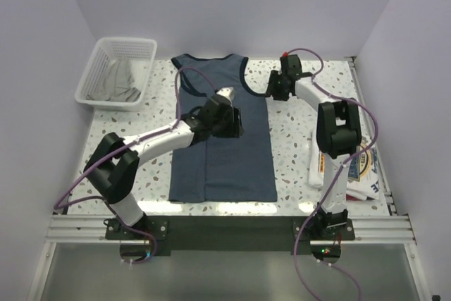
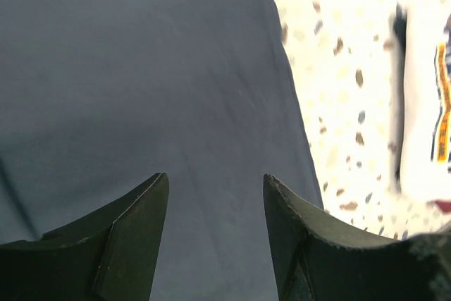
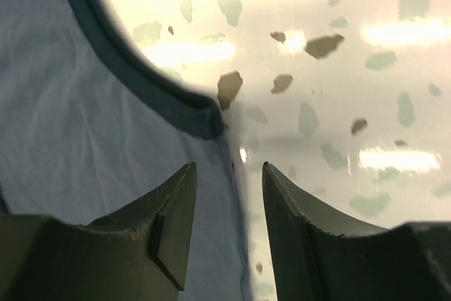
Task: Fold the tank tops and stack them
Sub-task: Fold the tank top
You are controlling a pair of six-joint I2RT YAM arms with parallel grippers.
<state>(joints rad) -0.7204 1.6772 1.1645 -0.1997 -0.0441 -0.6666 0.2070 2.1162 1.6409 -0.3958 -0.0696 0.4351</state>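
The robot's right gripper will next grab the tank top by its side edge, just below the armhole's navy trim, to fold that side inward.
The slate-blue tank top (image 1: pixel 224 147) lies back side up, its left side folded in, in the middle of the table, with navy trim at neck and armholes. My left gripper (image 1: pixel 232 122) hovers open and empty over its middle; the left wrist view shows the blue cloth (image 2: pixel 141 75) under the open fingers. My right gripper (image 1: pixel 273 89) is open and empty at the top's right armhole, its fingers astride the side edge just below the navy trim (image 3: pixel 151 86). The white tank top (image 1: pixel 363 170) with its blue-orange graphic lies folded at the right edge, also in the left wrist view (image 2: pixel 430 96).
A white mesh basket (image 1: pixel 118 70) holding grey cloth stands at the back left. White walls close in the table on the left, back and right. Speckled tabletop (image 1: pixel 292 153) shows between the two tops. The right arm's elbow (image 1: pixel 338 128) rises over the white top.
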